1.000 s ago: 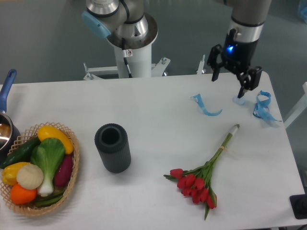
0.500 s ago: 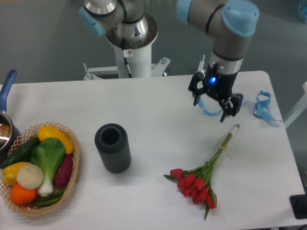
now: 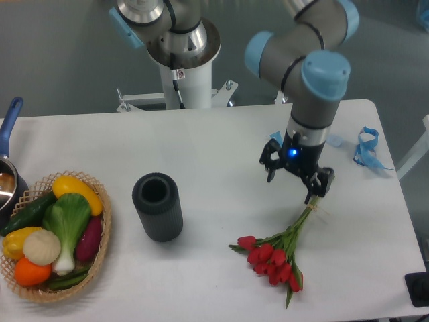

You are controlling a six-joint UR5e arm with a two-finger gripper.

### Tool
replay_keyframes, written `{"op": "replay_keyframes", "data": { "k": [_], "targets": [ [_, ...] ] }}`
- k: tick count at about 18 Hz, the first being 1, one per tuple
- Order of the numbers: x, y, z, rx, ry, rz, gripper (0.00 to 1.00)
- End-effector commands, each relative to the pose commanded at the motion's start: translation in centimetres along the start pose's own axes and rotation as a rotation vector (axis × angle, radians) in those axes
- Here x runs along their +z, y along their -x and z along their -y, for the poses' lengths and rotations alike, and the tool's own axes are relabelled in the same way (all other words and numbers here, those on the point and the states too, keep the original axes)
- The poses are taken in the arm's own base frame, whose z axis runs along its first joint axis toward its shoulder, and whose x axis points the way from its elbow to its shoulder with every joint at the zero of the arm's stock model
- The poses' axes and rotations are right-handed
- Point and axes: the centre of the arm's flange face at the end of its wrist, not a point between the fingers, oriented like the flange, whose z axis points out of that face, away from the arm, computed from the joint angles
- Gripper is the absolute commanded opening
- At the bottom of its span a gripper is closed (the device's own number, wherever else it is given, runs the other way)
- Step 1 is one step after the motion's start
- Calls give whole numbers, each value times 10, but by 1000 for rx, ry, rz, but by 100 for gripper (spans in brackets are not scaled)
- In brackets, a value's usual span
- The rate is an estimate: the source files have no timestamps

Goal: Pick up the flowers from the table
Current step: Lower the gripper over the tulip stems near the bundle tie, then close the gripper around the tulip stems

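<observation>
My gripper will hold the flowers (image 3: 275, 258) by their bound stems to lift them, and the red blooms will stay free.
The flowers (image 3: 275, 258), a bunch of red tulips with green leaves and long bound stems, lie on the white table (image 3: 214, 141) at the front right, blooms toward the front and stems pointing up-right. My gripper (image 3: 293, 189) hangs open just above the upper end of the stems, its right finger over the stem tips, which it hides. Nothing sits between the fingers.
A dark ribbed cylinder vase (image 3: 158, 206) stands left of the flowers. A wicker basket (image 3: 100, 258) of vegetables sits at the front left, with a pot (image 3: 7, 184) behind it. Blue ribbon scraps (image 3: 366, 147) lie at the far right.
The gripper has travelled from the far right back of the table forward and left, and has come down over the stem end of the flowers. The flowers have not moved.
</observation>
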Motion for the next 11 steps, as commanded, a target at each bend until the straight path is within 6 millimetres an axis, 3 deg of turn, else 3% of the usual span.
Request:
{"op": "replay_keyframes", "data": {
  "k": [6, 11],
  "targets": [
    [42, 27, -8, -6, 5, -14, 100],
    [54, 46, -11, -15, 6, -11, 100]
  ]
}}
